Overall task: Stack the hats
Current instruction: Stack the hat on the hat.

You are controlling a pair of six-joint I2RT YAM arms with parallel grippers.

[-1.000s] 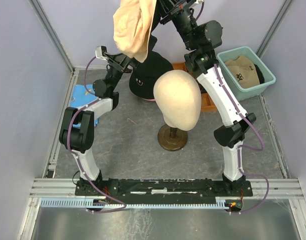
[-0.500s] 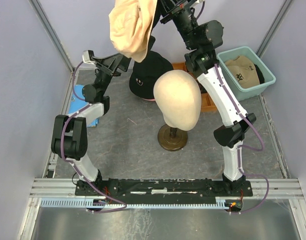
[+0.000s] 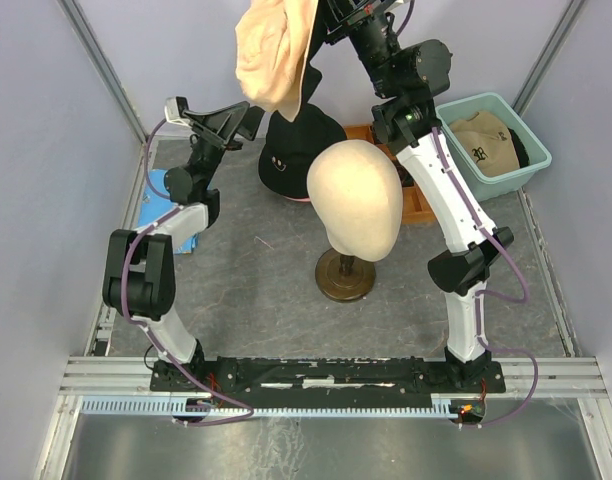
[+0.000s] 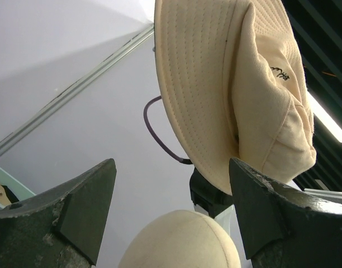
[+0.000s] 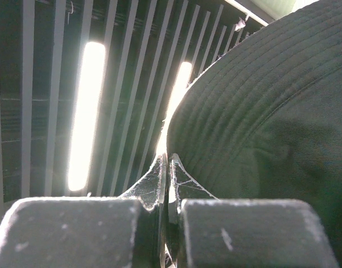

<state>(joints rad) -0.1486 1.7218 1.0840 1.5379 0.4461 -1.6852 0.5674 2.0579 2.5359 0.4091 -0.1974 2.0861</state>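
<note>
The left gripper grabs the beige hat's free brim [image 4: 202, 159] next, across from the right gripper, to stack the beige hat over the black cap.
A beige hat [image 3: 271, 55] [image 4: 232, 89] hangs high at the back, pinched by its brim in my right gripper [image 3: 328, 18] [image 5: 166, 167], which is shut on it. In the right wrist view the hat [image 5: 260, 123] looks dark against the ceiling lights. My left gripper [image 3: 231, 122] [image 4: 171, 184] stands open just below and left of it, touching nothing. A black cap [image 3: 296, 150] lies on the table behind the mannequin head, a pink edge [image 3: 298, 201] showing under it. A tan cap [image 3: 486, 140] lies in the teal tub.
The cream mannequin head [image 3: 354, 195] [image 4: 182, 240] on its brown stand [image 3: 344, 275] stands mid-table. The teal tub [image 3: 539, 155] sits at the back right, a brown wooden box [image 3: 418, 205] beside it. A blue object [image 3: 166, 185] lies at the left edge.
My left arm has moved slightly left, its open gripper now aimed up at the hat. The beige hat has shifted slightly right in the right gripper.
</note>
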